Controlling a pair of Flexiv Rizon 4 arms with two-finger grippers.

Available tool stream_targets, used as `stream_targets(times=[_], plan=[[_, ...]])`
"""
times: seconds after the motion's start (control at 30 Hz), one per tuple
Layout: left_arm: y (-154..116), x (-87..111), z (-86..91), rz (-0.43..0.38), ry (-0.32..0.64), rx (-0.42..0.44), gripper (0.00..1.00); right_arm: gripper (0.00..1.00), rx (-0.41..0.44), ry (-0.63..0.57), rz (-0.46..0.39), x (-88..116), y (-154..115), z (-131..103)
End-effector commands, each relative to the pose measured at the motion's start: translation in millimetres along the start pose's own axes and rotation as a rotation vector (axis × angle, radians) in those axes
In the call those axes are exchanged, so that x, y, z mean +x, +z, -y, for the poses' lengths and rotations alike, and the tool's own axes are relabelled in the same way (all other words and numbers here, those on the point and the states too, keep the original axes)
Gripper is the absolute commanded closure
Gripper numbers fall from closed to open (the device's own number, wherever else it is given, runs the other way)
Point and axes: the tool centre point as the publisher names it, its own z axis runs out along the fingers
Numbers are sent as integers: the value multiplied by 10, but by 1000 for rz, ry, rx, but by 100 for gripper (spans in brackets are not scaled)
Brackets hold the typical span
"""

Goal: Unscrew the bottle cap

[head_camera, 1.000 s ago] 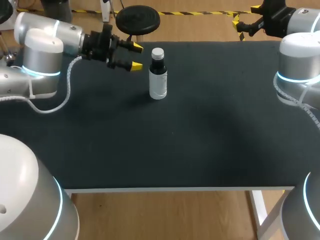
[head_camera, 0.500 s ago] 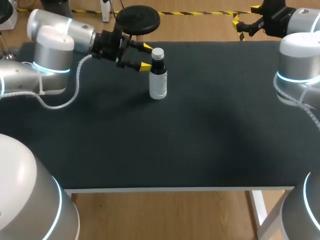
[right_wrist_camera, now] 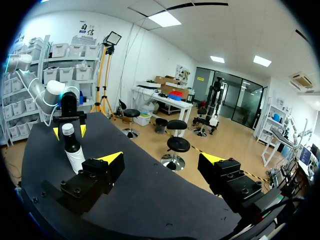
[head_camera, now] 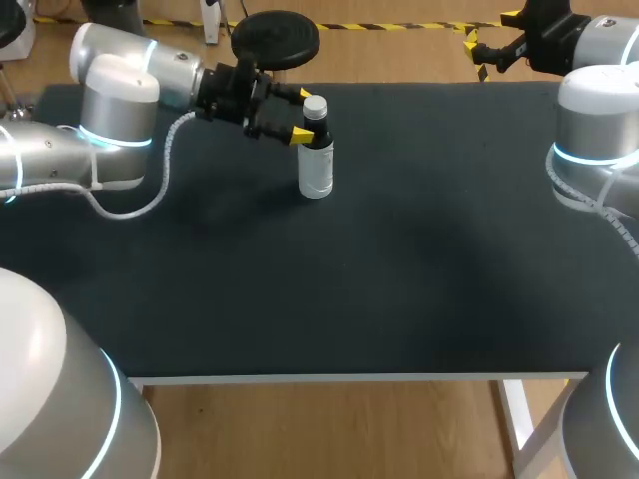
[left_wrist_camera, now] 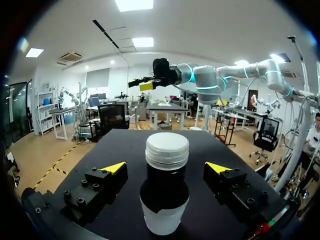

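Note:
I should grip the bottle by its dark neck [head_camera: 319, 130] with my left gripper next. That leaves the bottle's ribbed white cap [head_camera: 315, 107] free to unscrew.
A small bottle [head_camera: 316, 160] with a dark neck, a white label and a ribbed white cap [head_camera: 315, 106] stands upright at the back middle of the black table [head_camera: 399, 259]. My left gripper [head_camera: 303, 115] is open at neck height, one yellow tip on each side of the bottle, not touching it. In the left wrist view the bottle [left_wrist_camera: 165, 190] stands between the open fingers of the left gripper [left_wrist_camera: 168, 167], its cap [left_wrist_camera: 166, 149] level with the tips. My right gripper [head_camera: 487, 45] hovers open and empty past the table's back right edge. In the right wrist view the bottle [right_wrist_camera: 73, 149] is off to the left, just beyond the right gripper's left finger [right_wrist_camera: 161, 159].
A black round stool [head_camera: 275, 38] stands just behind the table's back edge, near the left arm. The right arm's elbow [head_camera: 594, 140] rises over the table's right side.
My left gripper has moved right toward the bottle and now has its open fingers around the neck. The bottle and right arm have not moved.

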Motion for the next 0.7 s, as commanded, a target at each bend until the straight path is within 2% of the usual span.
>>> stream_targets(times=[0.03, 0.43, 0.7], plan=[[84, -11, -31, -11, -5, -4, 0, 0, 1, 0, -1, -4, 2, -1], [165, 4, -20, -34, -2, 16, 0, 0, 1, 0, -1, -4, 2, -1], [151, 24, -47, -21, -6, 26, 0, 0, 1, 0, -1, -4, 2, -1]])
